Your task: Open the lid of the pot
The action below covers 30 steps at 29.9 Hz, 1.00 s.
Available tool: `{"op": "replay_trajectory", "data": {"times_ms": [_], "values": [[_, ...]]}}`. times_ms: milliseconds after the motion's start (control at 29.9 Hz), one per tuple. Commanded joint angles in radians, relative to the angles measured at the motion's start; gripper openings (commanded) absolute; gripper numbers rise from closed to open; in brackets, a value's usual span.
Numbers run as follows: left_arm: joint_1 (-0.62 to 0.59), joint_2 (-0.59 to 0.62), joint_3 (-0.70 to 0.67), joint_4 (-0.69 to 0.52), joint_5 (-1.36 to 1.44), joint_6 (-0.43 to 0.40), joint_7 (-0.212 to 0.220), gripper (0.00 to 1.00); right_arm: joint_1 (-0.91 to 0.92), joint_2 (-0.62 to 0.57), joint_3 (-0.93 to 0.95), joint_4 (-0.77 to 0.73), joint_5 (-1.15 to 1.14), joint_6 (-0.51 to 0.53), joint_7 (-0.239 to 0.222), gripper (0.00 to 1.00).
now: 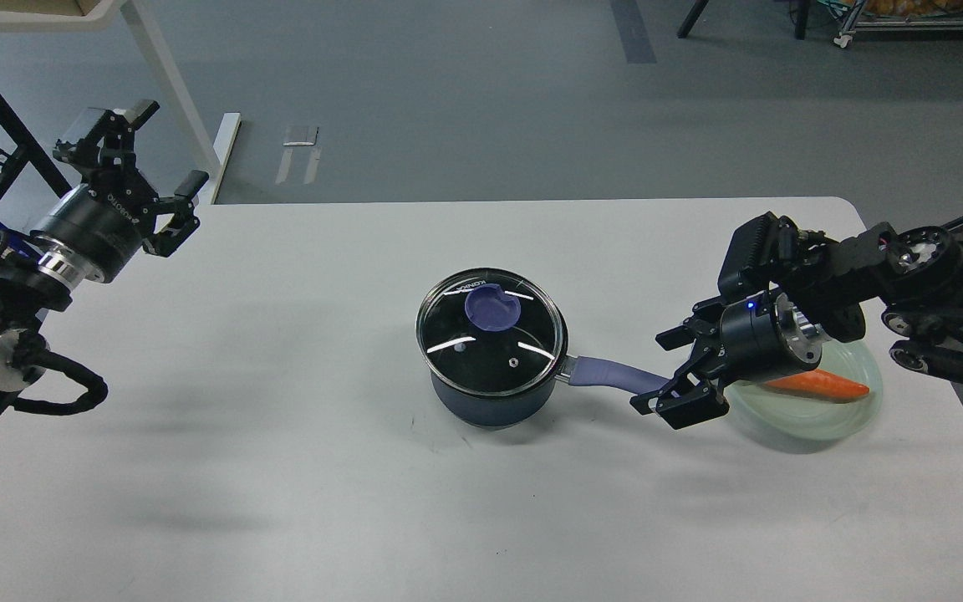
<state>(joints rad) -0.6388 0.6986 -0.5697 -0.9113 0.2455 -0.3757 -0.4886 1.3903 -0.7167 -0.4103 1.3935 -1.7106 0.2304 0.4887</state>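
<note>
The robot's right gripper will next hold the pot [494, 400] steady while the pot's lid comes off, so it will grab the pot by its purple handle's end [649, 381].
A dark blue pot [494, 400] stands at the table's middle with a glass lid [491, 333] on it; the lid has a purple knob [491, 308]. Its purple handle [611, 374] points right. My right gripper [670, 372] is open over the far end of the handle, one finger above it and one below, covering that end. My left gripper [155, 167] is open and empty at the table's back left corner, far from the pot.
A pale green plate [841, 414] with an orange carrot [824, 385] sits right of the pot, partly hidden by my right arm. The white table [281, 435] ends close behind the left gripper. A white table leg [172, 92] stands beyond.
</note>
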Motion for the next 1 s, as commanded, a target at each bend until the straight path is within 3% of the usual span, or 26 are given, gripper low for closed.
{"op": "replay_trajectory", "data": {"times_ms": [0, 234, 502, 769, 970], "values": [[-0.002, -0.002, -0.001, 0.000, 0.000, 0.001, 0.000, 0.99, -0.030, 0.000, -0.005, -0.008, -0.004, -0.017, 0.000, 0.97], [-0.001, -0.002, -0.001, -0.001, 0.000, 0.001, 0.000, 0.99, -0.034, 0.002, -0.030, -0.030, -0.004, -0.066, 0.000, 0.84], [-0.002, -0.001, -0.001, -0.001, 0.000, 0.001, 0.000, 0.99, -0.034, 0.028, -0.045, -0.050, -0.004, -0.069, 0.000, 0.45], [-0.021, -0.001, 0.001, -0.001, 0.084, 0.001, 0.000, 0.99, -0.034, 0.034, -0.047, -0.060, -0.004, -0.072, 0.000, 0.40], [-0.094, 0.002, -0.003, -0.015, 0.461, 0.000, 0.000, 0.99, -0.034, 0.033, -0.047, -0.060, -0.004, -0.074, 0.000, 0.34]]}}
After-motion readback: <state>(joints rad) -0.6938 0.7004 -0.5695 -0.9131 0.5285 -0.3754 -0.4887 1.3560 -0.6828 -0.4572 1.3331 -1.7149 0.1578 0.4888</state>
